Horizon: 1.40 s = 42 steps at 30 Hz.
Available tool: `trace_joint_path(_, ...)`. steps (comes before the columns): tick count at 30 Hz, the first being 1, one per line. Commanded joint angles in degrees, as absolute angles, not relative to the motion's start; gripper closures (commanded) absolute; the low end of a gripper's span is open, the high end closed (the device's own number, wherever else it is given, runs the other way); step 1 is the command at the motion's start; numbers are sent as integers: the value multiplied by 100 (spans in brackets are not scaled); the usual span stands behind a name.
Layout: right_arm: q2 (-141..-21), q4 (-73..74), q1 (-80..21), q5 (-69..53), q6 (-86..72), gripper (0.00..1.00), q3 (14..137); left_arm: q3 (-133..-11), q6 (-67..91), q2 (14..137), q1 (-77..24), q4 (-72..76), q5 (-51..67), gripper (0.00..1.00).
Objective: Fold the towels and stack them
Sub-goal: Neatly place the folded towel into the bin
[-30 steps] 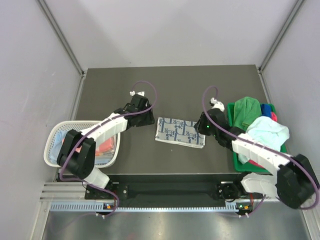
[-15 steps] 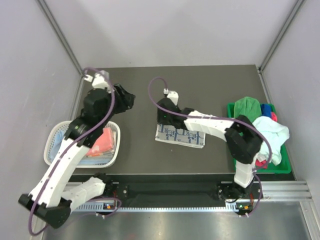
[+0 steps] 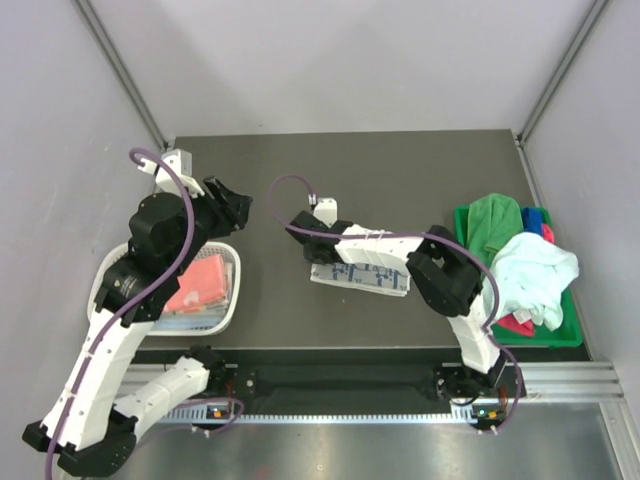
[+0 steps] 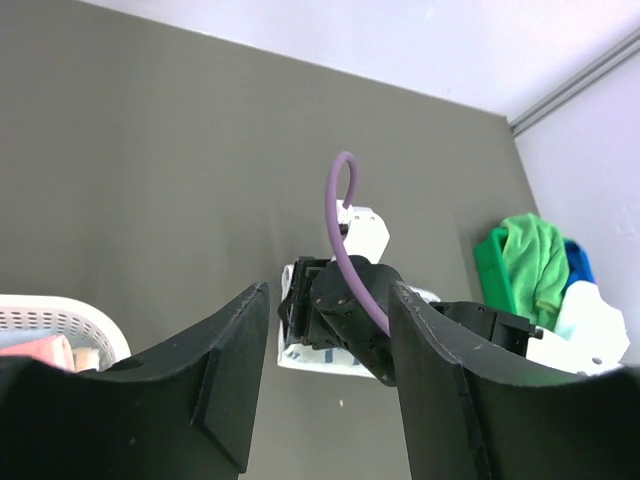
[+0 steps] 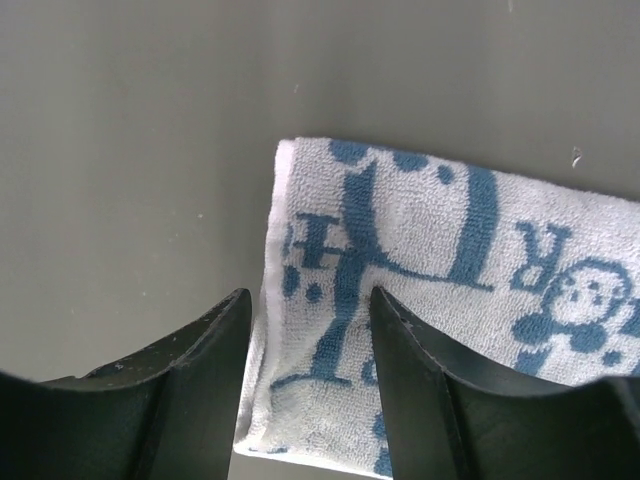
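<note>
My right gripper should next grab the folded white towel by its edge nearest the basket [image 5: 274,318], layers together. Then it can lay the towel onto the stack still folded.
A folded white towel with a blue pattern [image 3: 365,270] lies flat mid-table. My right gripper [image 3: 310,255] hangs over its left end. In the right wrist view the towel [image 5: 450,240] fills the lower right, with bare table at the left and top, and my right gripper [image 5: 305,390] is open, its jaws straddling the towel's folded left edge. My left gripper [image 3: 233,205] is raised above the table beside the basket, open and empty. In the left wrist view my left gripper [image 4: 325,400] looks down at the right arm and the towel [image 4: 300,357]. A coral pink towel [image 3: 200,283] lies in the basket.
A white mesh basket [image 3: 108,285] stands at the left front. A green bin [image 3: 520,338] at the right edge holds a green towel [image 3: 495,222], a pale mint towel [image 3: 535,270], a blue one [image 3: 537,215] and a pink one [image 3: 515,325].
My right arm swung left across the patterned towel to its left end. My left arm lifted away from the towel and drew back above the basket.
</note>
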State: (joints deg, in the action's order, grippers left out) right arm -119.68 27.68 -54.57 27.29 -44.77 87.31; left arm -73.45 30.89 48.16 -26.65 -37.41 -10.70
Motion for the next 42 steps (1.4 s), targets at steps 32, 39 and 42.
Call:
trace_joint_path(32,-11507,2348,-6108,1838,-3700,100,7585,-8165,2672,4773,-2654,-3981,-1160,44)
trace_joint_path(39,-10837,1065,-6108,415,-4042,100,7891,-8192,2795,4624,-2654,-4052,-1239,45)
trace_joint_path(42,-10819,415,-6100,72,-4454,100,8120,-8078,2874,4500,-2654,-4087,-1169,46)
